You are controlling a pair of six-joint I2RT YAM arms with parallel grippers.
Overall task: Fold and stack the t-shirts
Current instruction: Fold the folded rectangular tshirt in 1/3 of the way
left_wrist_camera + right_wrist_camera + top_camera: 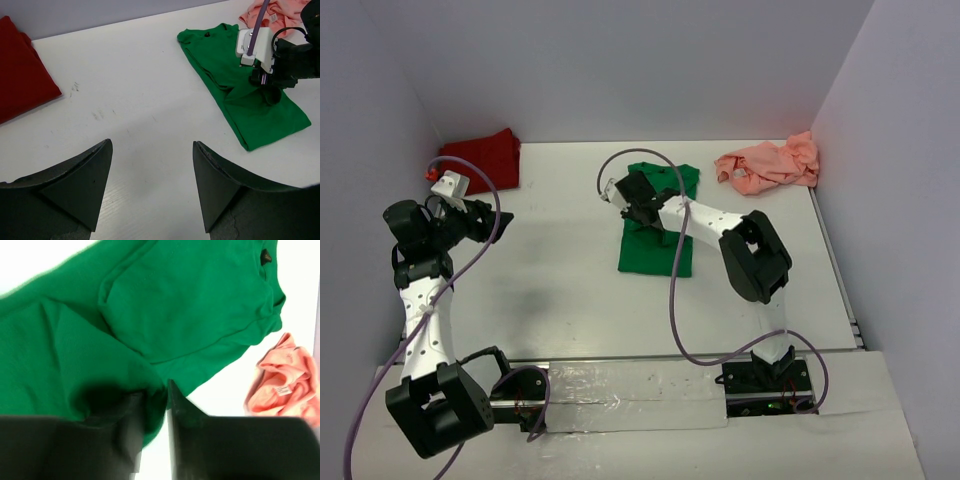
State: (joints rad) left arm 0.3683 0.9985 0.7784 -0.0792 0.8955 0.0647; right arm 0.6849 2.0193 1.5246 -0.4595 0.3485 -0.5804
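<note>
To straighten the green t-shirt for folding, my right gripper should next push its raised loose fold flat with closed fingers. The fold is on the t-shirt's folded-over layer.
The green t-shirt lies partly folded in the middle of the table, its collar toward the back. My right gripper is low over its middle, toward the right edge. In the right wrist view the right gripper has its jaws a little apart, with a fold of the green t-shirt loose in the gap. The dark red t-shirt lies at the back left. The salmon pink t-shirt is crumpled at the back right. My left gripper hovers open over bare table, holding nothing.
White walls close the table in on the left, the back and the right. The purple cable of the right arm loops over the table in front of the green t-shirt. The arm bases sit at the near edge.
</note>
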